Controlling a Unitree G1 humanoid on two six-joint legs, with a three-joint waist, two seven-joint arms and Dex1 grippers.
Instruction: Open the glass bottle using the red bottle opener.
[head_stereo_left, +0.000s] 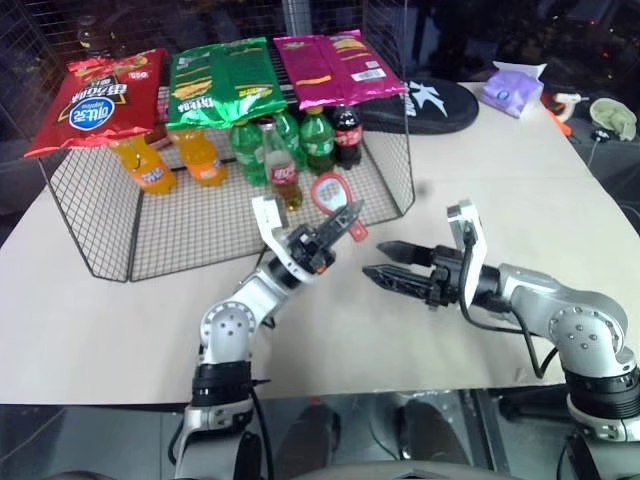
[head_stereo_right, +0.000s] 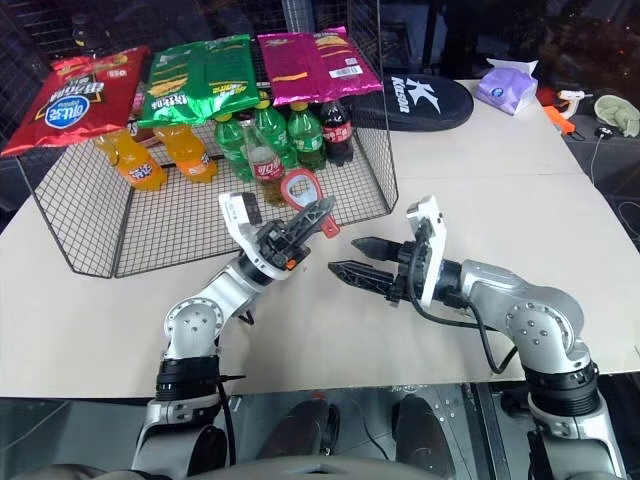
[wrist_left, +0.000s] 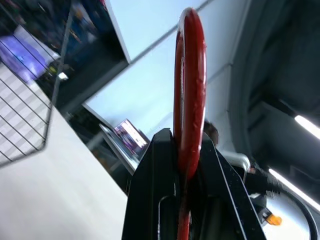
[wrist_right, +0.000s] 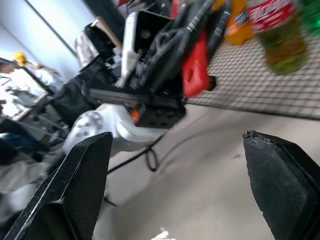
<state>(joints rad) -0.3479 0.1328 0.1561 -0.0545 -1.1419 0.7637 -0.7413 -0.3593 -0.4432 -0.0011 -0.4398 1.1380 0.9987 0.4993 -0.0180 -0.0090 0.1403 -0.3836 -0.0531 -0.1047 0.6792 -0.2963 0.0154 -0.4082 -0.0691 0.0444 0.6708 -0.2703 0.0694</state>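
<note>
My right gripper takes hold of the red bottle opener by the bare handle end (wrist_right: 196, 80) next, since my left gripper's black fingers cover the bottle opener's middle.
The glass bottle (head_stereo_left: 284, 168), clear with a red label and yellowish liquid, stands inside the wire rack (head_stereo_left: 90, 225) among other bottles; the right wrist view also catches the glass bottle (wrist_right: 277, 37). My left gripper (head_stereo_left: 345, 222) is raised just in front of the rack and shut on the handle of the red bottle opener (head_stereo_left: 330, 190), whose ring head points up toward the bottle. In the left wrist view the red bottle opener (wrist_left: 190, 95) stands edge-on between the black fingers (wrist_left: 155, 180). My right gripper (head_stereo_left: 385, 262) is open and empty, pointing at the left gripper from the right.
Three chip bags, red (head_stereo_left: 95, 100), green (head_stereo_left: 222, 82) and pink (head_stereo_left: 335, 68), lie on top of the rack. Orange soda bottles (head_stereo_left: 150, 165), green bottles (head_stereo_left: 318, 140) and a cola bottle (head_stereo_left: 347, 135) stand beside the glass bottle. A black pouch (head_stereo_left: 425, 105) and a tissue pack (head_stereo_left: 512, 90) lie at the back right.
</note>
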